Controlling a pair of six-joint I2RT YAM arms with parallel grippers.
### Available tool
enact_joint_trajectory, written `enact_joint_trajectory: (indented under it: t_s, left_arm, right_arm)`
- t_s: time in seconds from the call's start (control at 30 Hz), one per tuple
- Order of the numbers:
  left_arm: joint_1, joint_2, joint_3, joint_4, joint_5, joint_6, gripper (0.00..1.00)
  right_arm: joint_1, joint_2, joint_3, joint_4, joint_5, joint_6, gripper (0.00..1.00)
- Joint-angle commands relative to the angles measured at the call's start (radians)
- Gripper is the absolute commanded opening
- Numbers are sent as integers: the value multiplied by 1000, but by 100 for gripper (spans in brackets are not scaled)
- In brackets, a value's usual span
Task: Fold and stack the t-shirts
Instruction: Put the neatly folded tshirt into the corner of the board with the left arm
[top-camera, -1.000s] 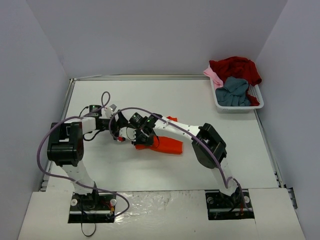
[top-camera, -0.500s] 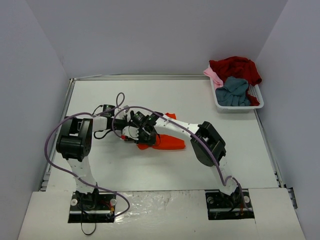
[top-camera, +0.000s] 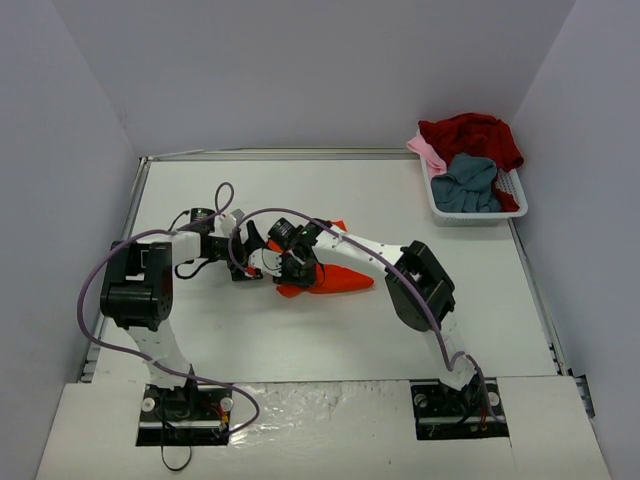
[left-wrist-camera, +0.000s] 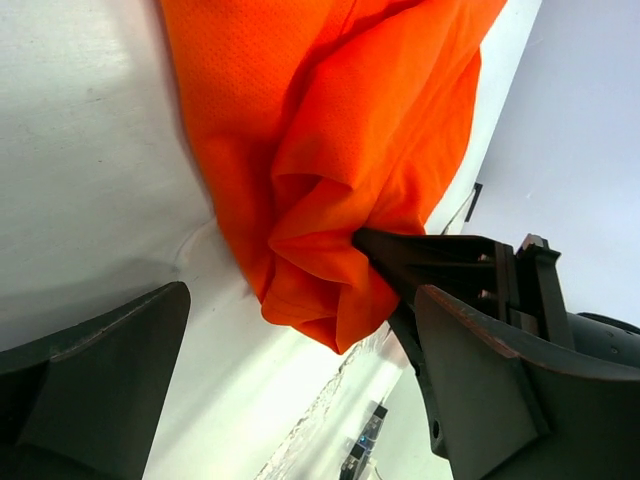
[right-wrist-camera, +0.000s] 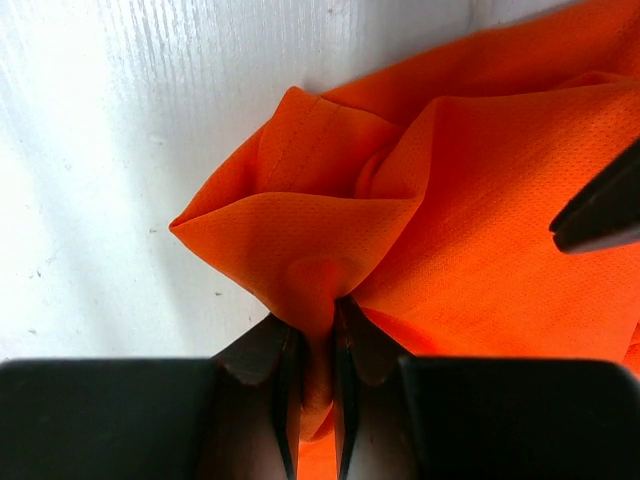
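My left gripper should next grab the t-shirt's bunched end (left-wrist-camera: 317, 279) beside my right gripper, to take over and drag the t-shirt aside.
The bright orange shirt (top-camera: 338, 281) lies bunched on the white table, left of centre. My right gripper (top-camera: 292, 272) is shut on a fold at its left end; in the right wrist view the cloth (right-wrist-camera: 430, 220) is pinched between the jaws of the right gripper (right-wrist-camera: 318, 345). My left gripper (top-camera: 247, 259) stands wide open just left of that fold, apart from the cloth. In the left wrist view the shirt (left-wrist-camera: 340, 140) hangs ahead of the left gripper (left-wrist-camera: 290, 400), which holds nothing. Other t-shirts, dark red (top-camera: 470, 134), grey-blue (top-camera: 467, 185) and pale pink (top-camera: 426, 151), are piled in the basket.
A white slatted basket (top-camera: 514, 197) stands at the far right of the table, against the right wall. Grey walls close in the table on three sides. Purple cables (top-camera: 100, 275) loop around the left arm.
My left gripper has opened fully and drawn back a little to the left. The right gripper has kept its hold while the orange shirt shifted a little to the back and right, turning slightly.
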Motion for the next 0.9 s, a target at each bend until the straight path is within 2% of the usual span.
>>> enact_joint_trajectory:
  t_s: [0.0,0.47,0.87]
  left_arm:
    - [-18,-45,-12,-56,-13,53,94]
    - [-78,12,-6,30,-11,-21,94]
    - [-90,41,13,73,-16,-73,94]
  right_arm:
    - [-25,-66,57,-32,31,27,0]
    - [-19,-11,187,-86,24,28,0]
    - [4,46,213,-112,7,27,0]
